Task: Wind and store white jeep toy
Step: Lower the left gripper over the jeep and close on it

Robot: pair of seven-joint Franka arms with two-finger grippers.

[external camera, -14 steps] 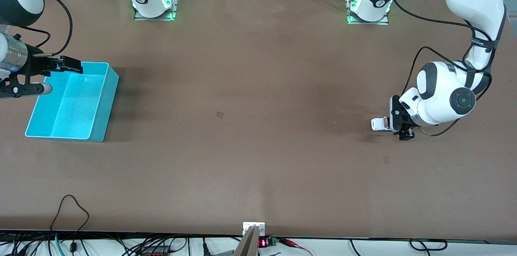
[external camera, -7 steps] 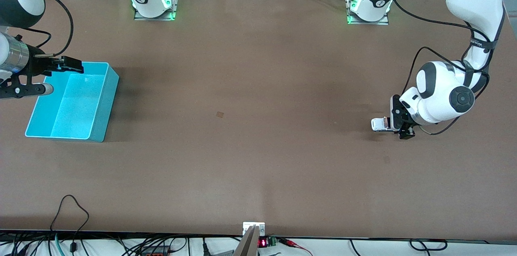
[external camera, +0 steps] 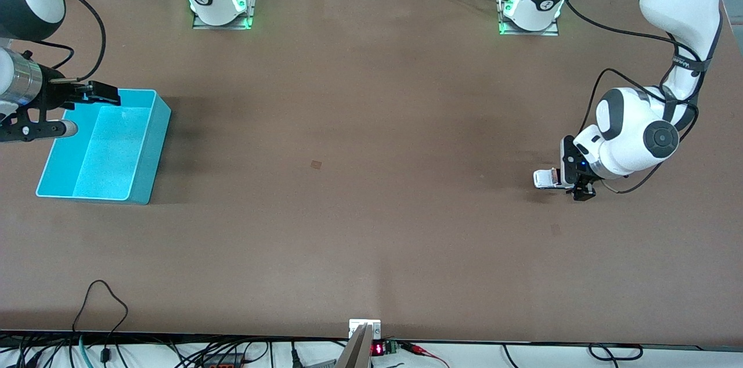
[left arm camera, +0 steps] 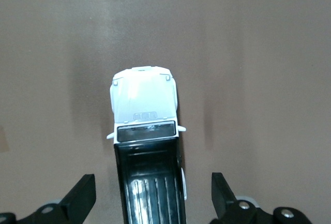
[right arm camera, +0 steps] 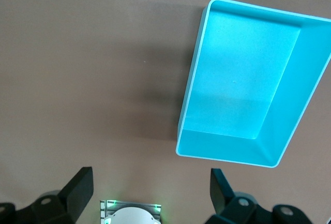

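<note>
My left gripper closes on the black rear of the jeep (left arm camera: 150,193) now, since its fingers are beside that rear in the left wrist view.
The white jeep toy (external camera: 544,179) stands on the brown table near the left arm's end. In the left wrist view it shows a white hood (left arm camera: 145,105) and a black roof. My left gripper (external camera: 573,177) is low over the jeep's rear, open, with one finger on each side and a gap to both (left arm camera: 152,198). The cyan bin (external camera: 157,124) stands at the right arm's end of the table. My right gripper (external camera: 81,109) waits open and empty above the bin's end. In the right wrist view the bin (right arm camera: 189,105) lies beside the gripper (right arm camera: 150,190).
The right arm's base (right arm camera: 133,214) with its green light shows between the right fingers. A small dark mark (external camera: 316,164) lies mid-table. Cables (external camera: 104,298) run along the table's near edge.
The left arm's wrist and elbow have shifted slightly. The jeep has not moved and the left fingers still straddle it. The right arm has barely moved.
</note>
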